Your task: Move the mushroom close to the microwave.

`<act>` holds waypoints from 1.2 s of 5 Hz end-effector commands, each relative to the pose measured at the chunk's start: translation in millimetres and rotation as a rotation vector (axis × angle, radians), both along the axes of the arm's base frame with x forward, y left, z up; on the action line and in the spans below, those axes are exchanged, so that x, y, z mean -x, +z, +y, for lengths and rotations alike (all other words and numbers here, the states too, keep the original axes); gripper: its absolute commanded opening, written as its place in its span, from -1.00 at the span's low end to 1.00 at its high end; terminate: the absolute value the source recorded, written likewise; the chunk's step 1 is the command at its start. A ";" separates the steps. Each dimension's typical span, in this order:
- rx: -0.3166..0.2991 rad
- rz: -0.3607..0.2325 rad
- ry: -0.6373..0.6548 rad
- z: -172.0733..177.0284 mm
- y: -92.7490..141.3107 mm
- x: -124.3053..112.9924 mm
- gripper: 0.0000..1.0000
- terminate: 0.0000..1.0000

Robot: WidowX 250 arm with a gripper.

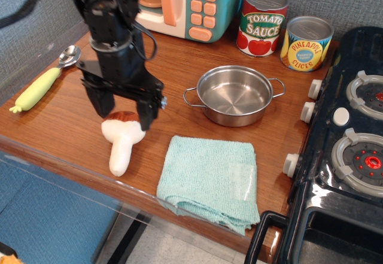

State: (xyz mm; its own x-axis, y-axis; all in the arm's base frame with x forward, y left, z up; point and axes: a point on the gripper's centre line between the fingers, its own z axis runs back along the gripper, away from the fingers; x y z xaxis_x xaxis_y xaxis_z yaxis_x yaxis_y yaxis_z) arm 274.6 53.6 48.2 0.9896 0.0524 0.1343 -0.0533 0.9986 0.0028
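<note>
My gripper picks up the mushroom by its brown-topped cap (124,126) next, to bring the mushroom close to the microwave (179,3).
The mushroom (122,140) lies on the wooden counter near the front edge, its brown-topped cap toward the back and its white stem toward the front. My gripper (125,109) is open, pointing down, with one finger on each side just above the cap. Whether it touches the cap I cannot tell. The microwave (179,3) stands at the back of the counter, cream with a teal panel and peach buttons, its door shut.
A steel pot (234,95) sits mid-counter. A tomato sauce can (261,21) and a pineapple can (306,43) stand at the back right. A teal cloth (209,179) lies at the front. A yellow-green-handled spoon (43,81) lies left. A black toy stove (347,150) borders the right.
</note>
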 end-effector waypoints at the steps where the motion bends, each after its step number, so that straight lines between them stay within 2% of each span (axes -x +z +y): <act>1: -0.010 0.033 -0.027 2.1 -5.1 -9.6 1.00 -1.00; 2: -0.019 0.056 -0.064 3.1 -4.3 -10.6 -1.00 -1.00; 3: -0.029 0.077 -0.099 5.4 -2.1 -11.8 -1.00 -1.00; 4: -0.054 0.067 -0.148 11.3 6.5 -16.1 -1.00 -1.00; 5: -0.082 0.034 -0.172 19.5 23.3 -24.9 -1.00 -1.00; 6: -0.083 -0.039 -0.188 27.3 43.1 -42.4 -1.00 -1.00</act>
State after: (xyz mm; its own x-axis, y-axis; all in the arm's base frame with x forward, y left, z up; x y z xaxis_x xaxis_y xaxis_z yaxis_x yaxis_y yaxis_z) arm 311.5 77.3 70.3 0.9830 -0.1459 0.1117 0.1395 0.9882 0.0629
